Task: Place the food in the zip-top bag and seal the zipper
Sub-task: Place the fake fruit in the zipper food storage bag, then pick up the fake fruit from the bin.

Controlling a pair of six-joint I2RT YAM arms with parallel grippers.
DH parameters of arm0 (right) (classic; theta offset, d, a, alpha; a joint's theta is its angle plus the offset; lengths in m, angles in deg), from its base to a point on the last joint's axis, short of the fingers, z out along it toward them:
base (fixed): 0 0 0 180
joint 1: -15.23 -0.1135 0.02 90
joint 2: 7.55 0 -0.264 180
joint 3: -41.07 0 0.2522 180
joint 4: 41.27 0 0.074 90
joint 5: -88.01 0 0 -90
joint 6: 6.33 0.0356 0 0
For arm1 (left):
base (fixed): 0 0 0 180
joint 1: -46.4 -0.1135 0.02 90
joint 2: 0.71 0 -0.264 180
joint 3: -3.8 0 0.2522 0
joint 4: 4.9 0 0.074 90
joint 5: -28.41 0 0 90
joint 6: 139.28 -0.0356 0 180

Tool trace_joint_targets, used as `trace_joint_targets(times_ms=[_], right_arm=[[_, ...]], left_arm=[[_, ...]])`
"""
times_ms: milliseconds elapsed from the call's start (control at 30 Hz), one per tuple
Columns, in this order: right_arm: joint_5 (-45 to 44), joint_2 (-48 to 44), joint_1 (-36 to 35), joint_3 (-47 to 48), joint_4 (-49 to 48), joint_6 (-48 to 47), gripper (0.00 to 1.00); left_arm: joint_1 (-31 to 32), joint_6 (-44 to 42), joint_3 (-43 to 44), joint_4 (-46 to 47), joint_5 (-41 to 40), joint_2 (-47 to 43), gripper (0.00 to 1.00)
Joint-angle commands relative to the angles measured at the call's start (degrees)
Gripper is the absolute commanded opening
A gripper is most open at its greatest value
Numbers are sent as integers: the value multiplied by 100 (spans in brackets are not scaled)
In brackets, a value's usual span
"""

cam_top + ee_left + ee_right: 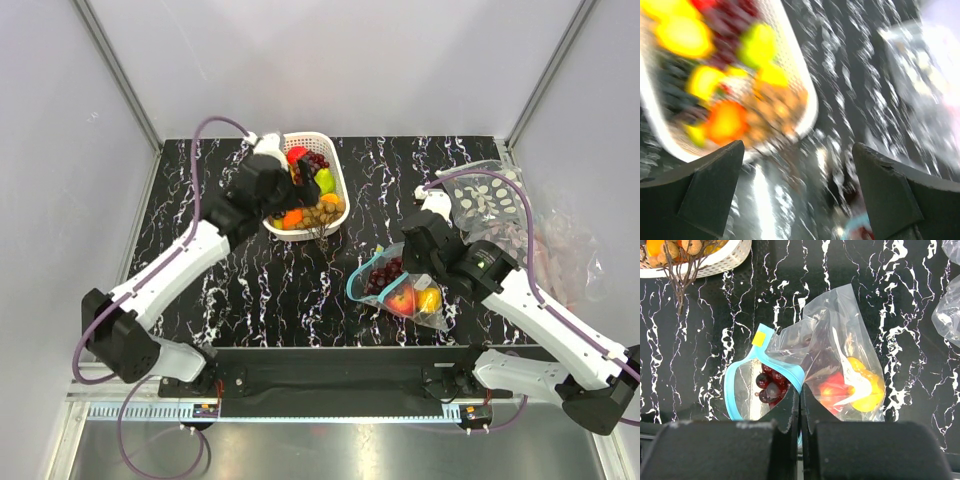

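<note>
I should next take hold of the green fruit with my left gripper by its narrow end (323, 174), so its round body is free to go into the zip-top bag (405, 290) first.
The clear zip-top bag (405, 290) lies on the black marbled table, its teal zipper (740, 375) gaping open in a loop. Inside it are dark purple grapes (767, 386), a red apple (832, 390) and a yellow fruit (867, 390). My right gripper (800, 392) is shut on the zipper rim; in the top view it (396, 268) is at the bag's mouth. My left gripper (297, 187) hovers over the white basket (340, 165), open and empty (799, 190). The basket holds a red apple (296, 154), grapes (317, 160), a green fruit (325, 181) and an orange one (292, 218). The left wrist view is blurred.
A clear bag patterned with white ovals (485, 195) lies at the back right, with more crumpled clear plastic (560, 250) beside it at the table's right edge. Brown stemmed fruit (680, 270) hangs over the basket's rim. White walls enclose the table.
</note>
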Motion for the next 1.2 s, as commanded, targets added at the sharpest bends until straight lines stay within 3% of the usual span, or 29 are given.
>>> trace_joint_targets(times_ms=[0,167,333,433,667,767,800,833,1167], right_arm=[[-6,0,-56,124,-369,31,0],[3,70,-65,141,-378,5,0],[20,114,-56,141,-378,-39,0],[55,140,-56,132,-404,-57,0],[117,246,-56,106,-466,-83,0],[143,272,-56,80,-492,-74,0],[143,272,-56,71,-492,-66,0],[143,281,-65,45,-501,-74,0],[117,307,-65,-17,-536,-92,0]], left_arm=[[-594,-409,860,-197,-147,517,96],[-1525,-655,2030,-584,126,1590,94],[-1834,-1478,3943,-1586,194,3119,95],[-1826,-2007,4422,-1614,686,3718,99],[-1755,-1939,3617,-369,1214,3772,95],[-1676,-1894,3352,46,1452,3737,86],[-1650,-1912,3359,82,1574,3754,77],[-1580,-1973,3386,91,1602,3780,74],[-999,-2439,4360,-268,1189,4614,79]])
